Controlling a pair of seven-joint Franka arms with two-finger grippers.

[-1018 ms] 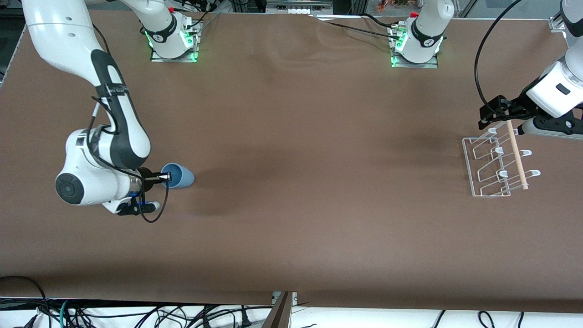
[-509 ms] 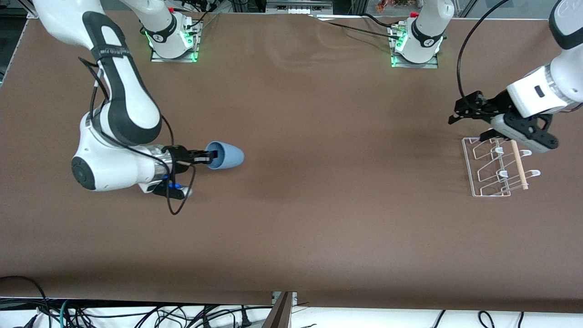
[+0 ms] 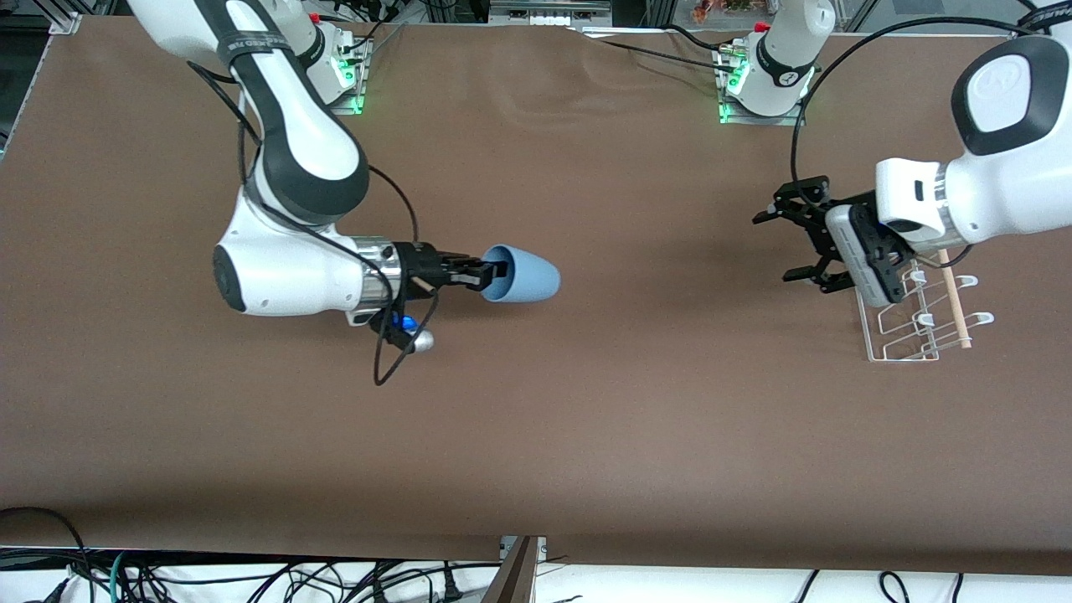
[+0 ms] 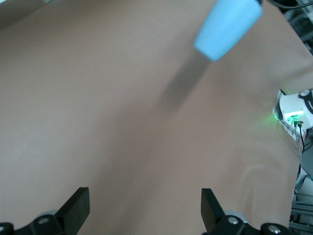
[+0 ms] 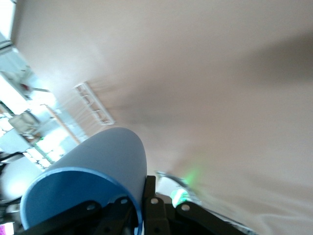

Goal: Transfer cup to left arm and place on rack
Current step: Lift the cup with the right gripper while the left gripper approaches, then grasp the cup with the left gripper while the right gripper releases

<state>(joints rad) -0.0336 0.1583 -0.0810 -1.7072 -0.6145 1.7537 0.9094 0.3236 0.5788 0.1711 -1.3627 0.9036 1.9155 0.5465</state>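
Note:
The light-blue cup should keep its open rim free for the rack point(image 3: 871, 335), so my left gripper will next take hold of it by its closed base end point(image 3: 544, 277).
The light-blue cup point(image 3: 523, 276) lies on its side in the air over the middle of the table, its closed base toward the left arm's end. My right gripper point(image 3: 496, 272) is shut on the cup's rim, one finger inside and one outside; the right wrist view shows the cup point(image 5: 98, 166) in the gripper point(image 5: 139, 210). My left gripper point(image 3: 775, 247) is open and empty, above the table beside the rack point(image 3: 871, 335), pointing toward the cup. In the left wrist view the cup point(image 4: 227, 27) is well ahead of the open left gripper point(image 4: 144, 205).
The white wire rack with its wooden rod point(image 3: 955, 301) stands at the left arm's end of the table, partly under the left wrist. It also shows in the right wrist view point(image 5: 93, 103). The arm bases point(image 3: 762, 84) stand along the table's edge farthest from the front camera.
The right arm has carried the cup toward the left arm's end, to the table's middle. The left gripper has moved off the rack toward the cup and turned to face it.

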